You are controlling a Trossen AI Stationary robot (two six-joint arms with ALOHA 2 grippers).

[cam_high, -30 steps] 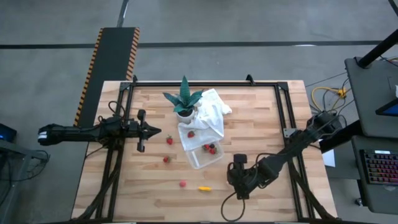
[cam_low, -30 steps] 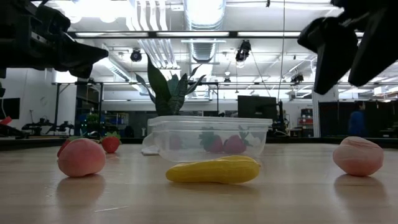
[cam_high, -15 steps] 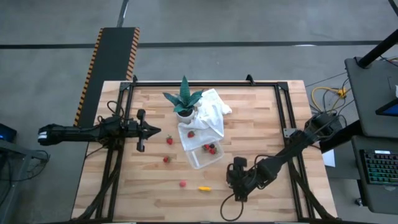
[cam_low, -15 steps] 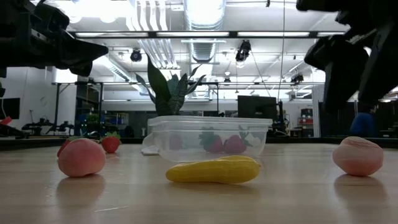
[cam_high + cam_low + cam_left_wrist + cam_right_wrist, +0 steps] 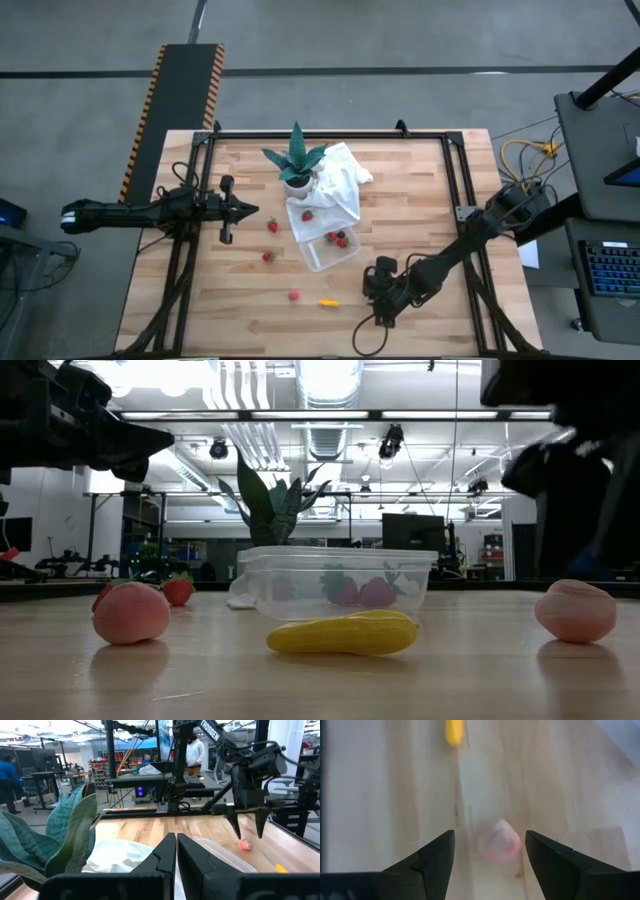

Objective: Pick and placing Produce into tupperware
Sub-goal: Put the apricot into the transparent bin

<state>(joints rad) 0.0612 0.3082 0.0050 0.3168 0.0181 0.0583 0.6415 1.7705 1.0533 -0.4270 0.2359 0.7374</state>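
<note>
The robot's right gripper should place the pale pink piece into the clear tupperware (image 5: pixel 322 258), so it should grab the piece by its rounded sides.
The clear tupperware (image 5: pixel 322 258) sits mid-table with red strawberries (image 5: pixel 340 240) inside. More strawberries (image 5: pixel 272 226) lie to its left, and one (image 5: pixel 307 214) lies on the white cloth. A pink piece (image 5: pixel 294 295) and a yellow elongated piece (image 5: pixel 327 302) rest near the near edge. My right gripper (image 5: pixel 490 834) is open and points down, its fingers still above a pale pink piece (image 5: pixel 500 841) without touching it. That piece rests on the wood (image 5: pixel 575 610). My left gripper (image 5: pixel 176 855) is shut and hovers left of the strawberries (image 5: pixel 245 210).
A green spiky plant in a white pot (image 5: pixel 297 165) stands behind the tupperware, beside a white cloth (image 5: pixel 338 180). A black frame (image 5: pixel 455 170) runs along the table's sides. Bare wood lies to the right of the tupperware and along the near edge.
My right gripper has moved down and a little toward the table's near edge, toward the pale pink piece. It stays open. The fruit pieces and the tupperware have not moved.
</note>
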